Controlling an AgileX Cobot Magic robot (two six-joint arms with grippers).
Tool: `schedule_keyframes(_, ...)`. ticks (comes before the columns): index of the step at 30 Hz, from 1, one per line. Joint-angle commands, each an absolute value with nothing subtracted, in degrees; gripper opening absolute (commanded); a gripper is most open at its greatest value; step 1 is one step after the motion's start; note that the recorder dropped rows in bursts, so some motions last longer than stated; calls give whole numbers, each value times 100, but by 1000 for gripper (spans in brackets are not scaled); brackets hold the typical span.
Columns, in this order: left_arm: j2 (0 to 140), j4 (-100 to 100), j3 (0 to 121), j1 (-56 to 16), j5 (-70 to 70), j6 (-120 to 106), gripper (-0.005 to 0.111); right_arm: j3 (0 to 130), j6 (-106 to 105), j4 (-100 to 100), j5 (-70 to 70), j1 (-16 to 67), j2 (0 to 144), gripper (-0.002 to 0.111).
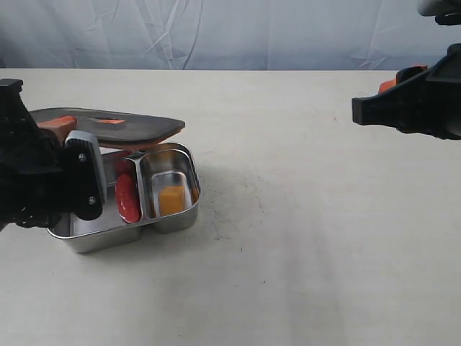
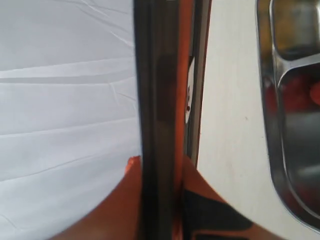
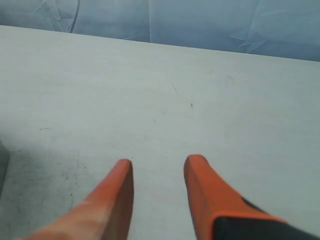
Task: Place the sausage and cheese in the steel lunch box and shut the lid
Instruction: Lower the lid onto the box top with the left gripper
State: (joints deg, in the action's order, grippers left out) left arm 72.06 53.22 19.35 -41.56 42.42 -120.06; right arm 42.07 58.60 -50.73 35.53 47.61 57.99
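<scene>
My left gripper should lower the dark lid [image 1: 140, 128] about 6 cm before it opens to let go. The lid is still above the steel lunch box, off the box's near sections.
The steel lunch box [image 1: 173, 220] sits at the left of the table. The red sausage [image 1: 127, 197] lies in its large compartment, and the yellow-orange cheese [image 1: 171, 200] sits in the small one. The dark lid [image 1: 144, 126] with its orange valve tab [image 1: 109, 121] hangs roughly level just above the box's far part. My left gripper [image 1: 59, 127] is shut on the lid's left edge; in the left wrist view the lid [image 2: 159, 100] runs edge-on between the orange fingers [image 2: 120, 205], with the box [image 2: 280, 125] beside it. My right gripper [image 3: 158, 165] is open over bare table, at the far right [image 1: 403, 78].
A pale, wrinkled backdrop [image 1: 230, 32] runs behind the table's far edge. The cream tabletop [image 1: 302, 216] stretches between the box and the right arm.
</scene>
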Motion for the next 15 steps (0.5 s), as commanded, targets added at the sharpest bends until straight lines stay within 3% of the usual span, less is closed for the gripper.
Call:
schedule_keyframes(1,7612,5221,1916,-4191,4391,-12200,0,4208,5842,-5059,3565,4749,5750,37)
schedule_keyframes(15,8383,5290,1916,-4525,4779,-12142,0,4208,5697,-4938,3576,4749,5750,37)
